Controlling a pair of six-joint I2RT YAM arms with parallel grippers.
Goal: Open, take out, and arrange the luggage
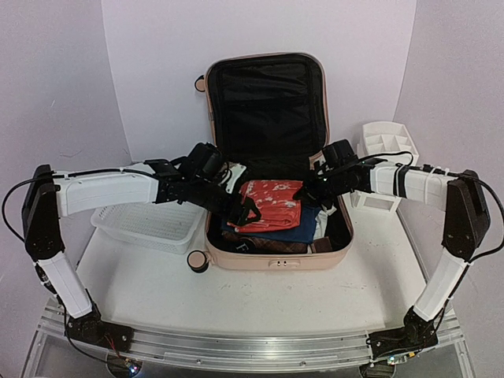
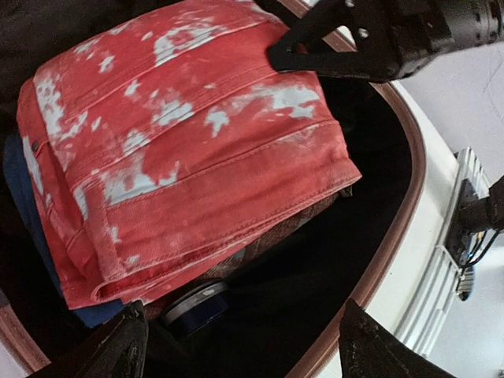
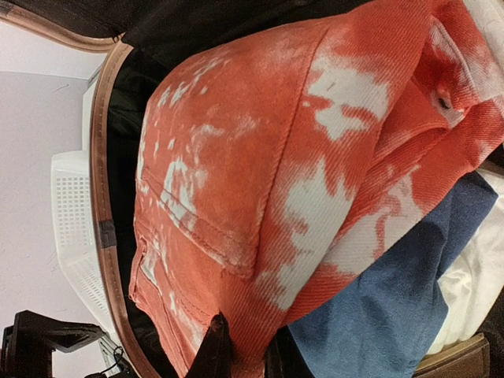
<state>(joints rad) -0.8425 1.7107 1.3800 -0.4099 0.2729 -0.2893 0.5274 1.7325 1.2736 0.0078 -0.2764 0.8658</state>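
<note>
My left gripper grabs the folded red jeans' edge opposite my right gripper next, to take the jeans out still folded.
The peach-pink luggage [image 1: 272, 261] lies open on the table with its black-lined lid [image 1: 268, 102] standing up. On top of its contents lie folded red jeans with white blotches [image 1: 272, 203] [image 2: 189, 150] [image 3: 260, 157]. My right gripper [image 1: 307, 191] [image 3: 248, 346] is shut on the right edge of the jeans, with fabric pinched between its fingers. At the jeans' near-left corner my left gripper [image 1: 246, 211] [image 2: 240, 331] hovers open, its fingers spread over the dark inside of the case. It holds nothing.
Beneath the jeans lie a blue garment [image 3: 394, 291], white cloth [image 3: 476, 283] and a round blue tin [image 2: 193, 305]. A white mesh basket [image 1: 150, 224] sits left of the case. A white drawer organizer [image 1: 386, 146] stands to its right. The case rim [image 2: 394, 236] runs close by my left fingers.
</note>
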